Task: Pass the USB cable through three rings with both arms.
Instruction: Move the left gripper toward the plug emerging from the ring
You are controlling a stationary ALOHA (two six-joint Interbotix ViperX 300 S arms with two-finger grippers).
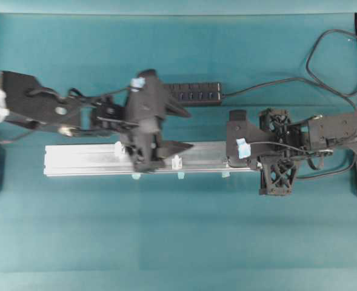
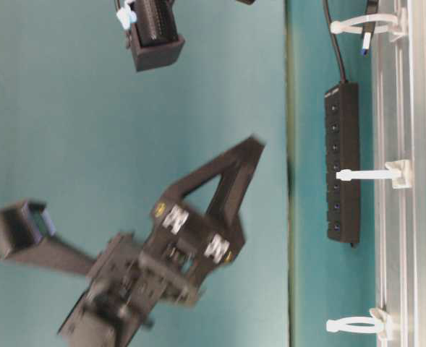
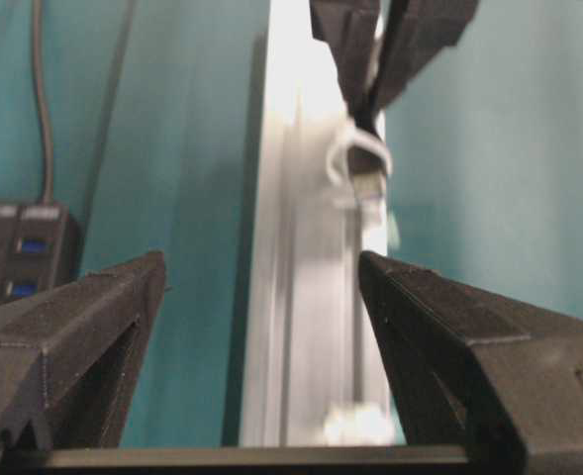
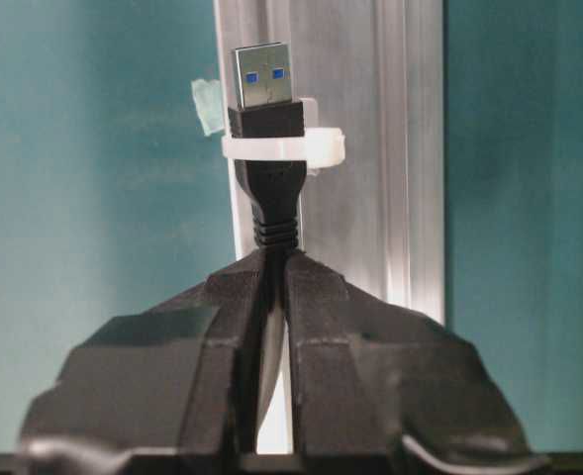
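Observation:
My left gripper should grab the black plug by its protruding silver-tipped end (image 3: 370,186) next, because my right gripper and the white ring crowd the back of the plug.
The USB cable's black plug (image 4: 267,119) with its silver tip stands through a white ring (image 4: 323,148) on the silver rail (image 4: 400,148). My right gripper (image 4: 276,255) is shut on the cable just behind the plug, at the rail's right end (image 1: 231,145). The table-level view shows the plug (image 2: 367,42) in the top ring (image 2: 357,25), with the other two rings (image 2: 368,173) (image 2: 351,325) empty. My left gripper (image 3: 261,262) is open and empty above the rail, near the middle ring (image 1: 177,162). Another ring (image 1: 119,147) stands further left.
A black USB hub (image 1: 193,94) with blue sockets lies behind the rail (image 1: 81,160). Its thin black cord (image 1: 269,85) loops at the back right towards the right arm. Pale-blue tabs (image 1: 181,176) mark the rail's front edge.

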